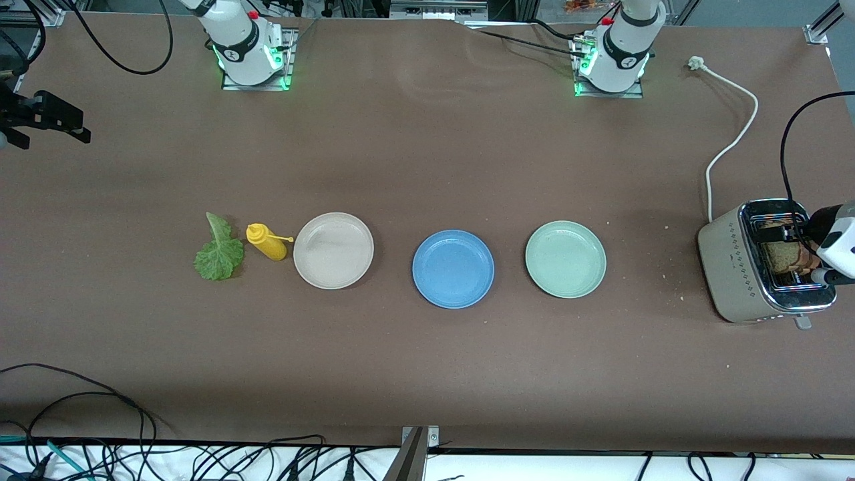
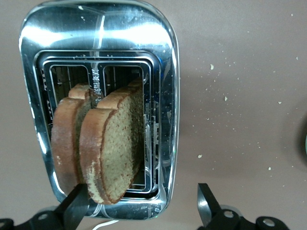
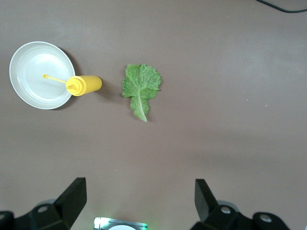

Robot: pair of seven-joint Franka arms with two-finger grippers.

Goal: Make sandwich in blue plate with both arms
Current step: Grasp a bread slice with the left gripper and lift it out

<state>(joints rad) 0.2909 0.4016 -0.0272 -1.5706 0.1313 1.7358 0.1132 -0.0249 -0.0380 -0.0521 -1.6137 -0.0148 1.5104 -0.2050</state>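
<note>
I should next grab the toast slice with my left gripper by its exposed upper edge [image 1: 779, 255], because the sides of the toaster's slot close around the slice's lower part.
The blue plate [image 1: 453, 268] lies bare in the middle of the table, between a beige plate [image 1: 333, 250] and a pale green one [image 1: 565, 258]. Two brown toast slices [image 2: 115, 143] stand upright in the slots of a steel toaster [image 1: 735, 267] at the left arm's end of the table. My left gripper [image 2: 139, 208] hovers open over the toaster [image 2: 163, 57], one finger [image 2: 72, 206] close beside the end of a slice. A green lettuce leaf [image 1: 218, 250] lies flat toward the right arm's end. My right gripper [image 3: 139, 201] hangs open high above the table, holding nothing, with the lettuce leaf [image 3: 140, 88] below it.
A yellow squeeze bottle [image 1: 267, 242] lies between the lettuce and the beige plate, its nozzle toward the plate. A white power cord [image 1: 731, 143] runs from the toaster toward the left arm's base. Crumbs are scattered around the toaster. Black cables [image 1: 80, 414] lie along the table's front edge.
</note>
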